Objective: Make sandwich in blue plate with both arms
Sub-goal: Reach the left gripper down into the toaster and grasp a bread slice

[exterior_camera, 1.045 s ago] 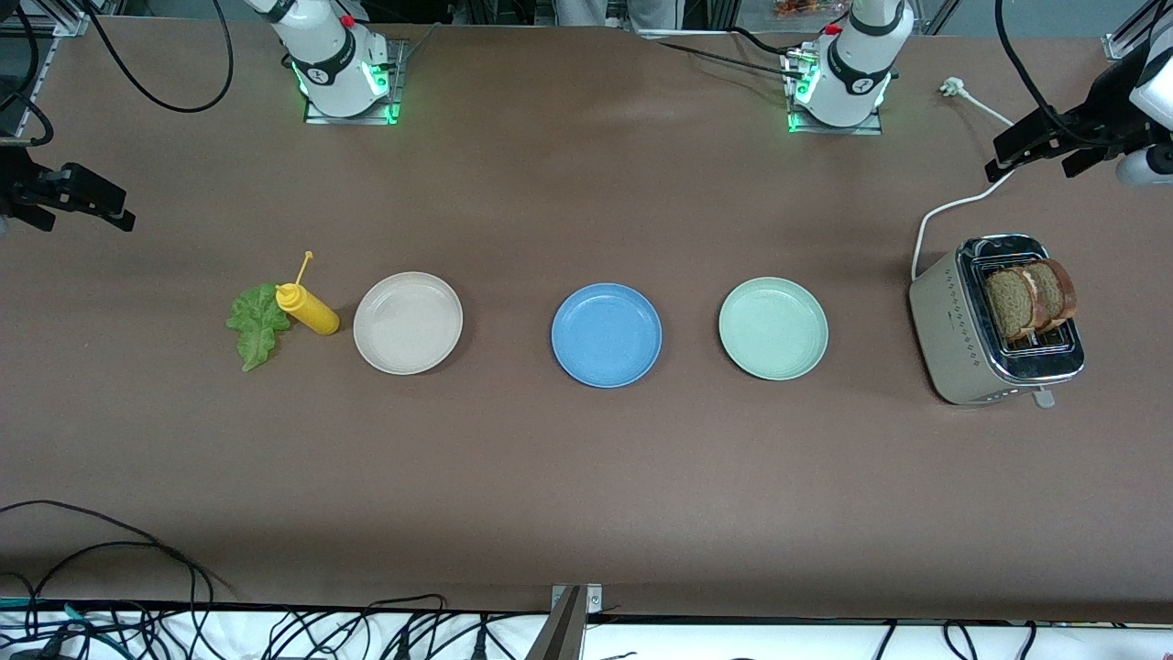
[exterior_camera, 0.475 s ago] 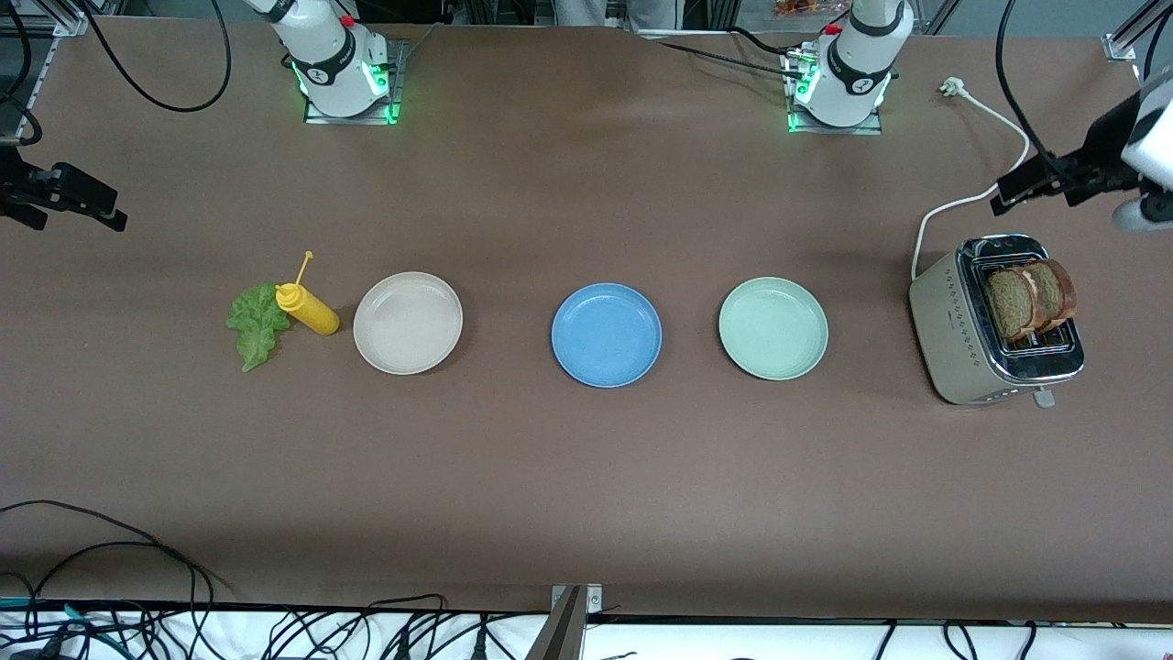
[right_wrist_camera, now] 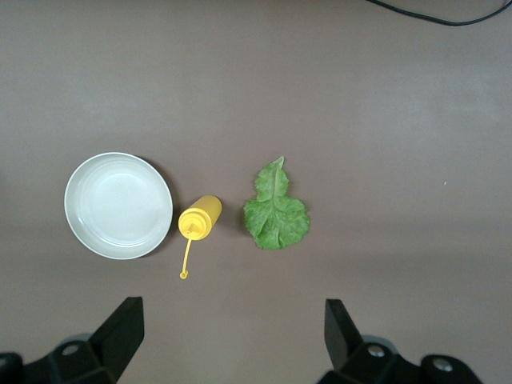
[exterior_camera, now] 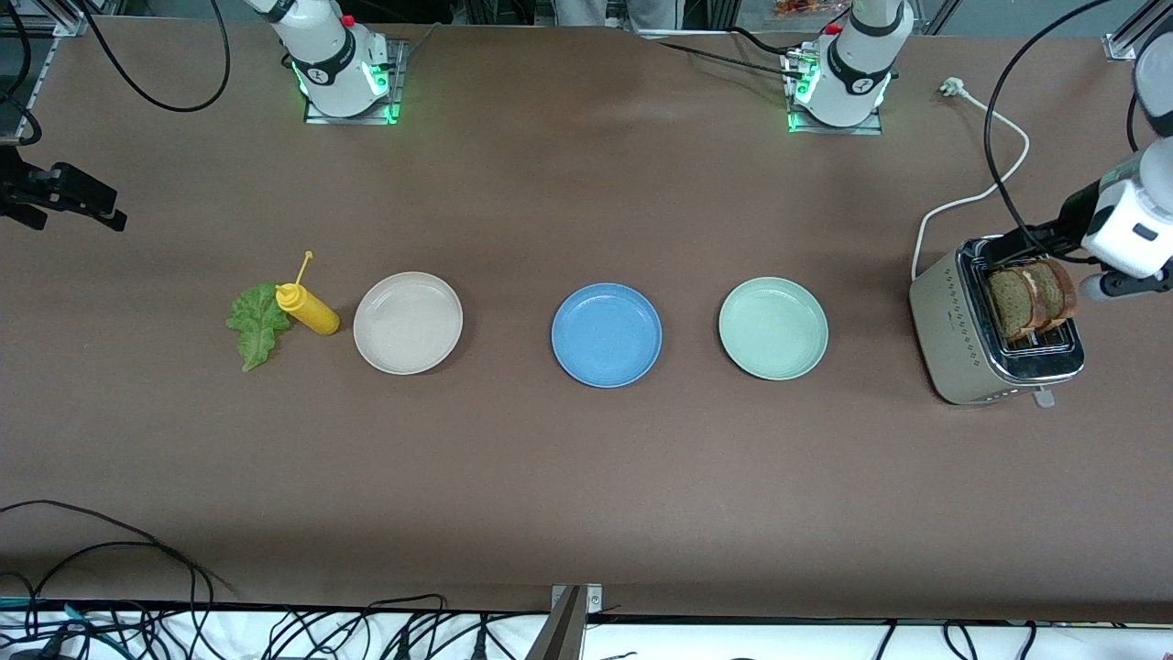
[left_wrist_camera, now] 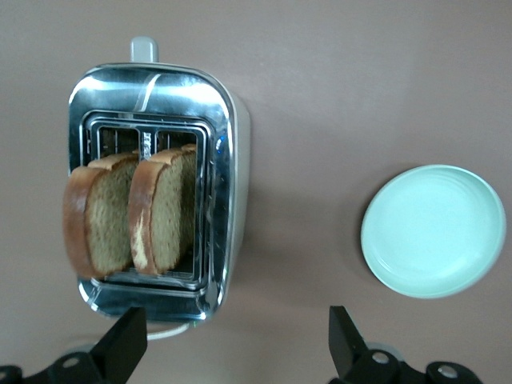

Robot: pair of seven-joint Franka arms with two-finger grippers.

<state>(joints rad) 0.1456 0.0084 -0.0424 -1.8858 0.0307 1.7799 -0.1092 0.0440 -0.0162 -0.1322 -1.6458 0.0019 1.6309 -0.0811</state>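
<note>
The sandwich on the blue plate (exterior_camera: 606, 334) starts next with a bread slice, which the left gripper should pick up by its exposed crust edge (exterior_camera: 1009, 275).
The blue plate (exterior_camera: 606, 334) lies bare at the table's middle. Two brown bread slices (exterior_camera: 1031, 298) stand upright in the toaster's slots, and they also show in the left wrist view (left_wrist_camera: 132, 212). A green lettuce leaf (exterior_camera: 257, 323) lies flat on the table at the right arm's end, seen too in the right wrist view (right_wrist_camera: 276, 212). My left gripper (exterior_camera: 1013, 247) hovers open over the toaster's cord end, nothing between its fingers (left_wrist_camera: 234, 336). My right gripper (exterior_camera: 115, 209) hangs open and empty over bare table at the right arm's end (right_wrist_camera: 232, 328).
The beige toaster (exterior_camera: 953, 321) stands at the left arm's end, its white cord (exterior_camera: 971, 197) trailing toward the bases. A mint-green plate (exterior_camera: 772, 328) and a beige-white plate (exterior_camera: 408, 323) flank the blue one. A yellow squeeze bottle (exterior_camera: 310, 310) lies between leaf and beige plate.
The left arm has swung in from the table's edge and come over the toaster. The right gripper has barely shifted. Both grippers stay open.
</note>
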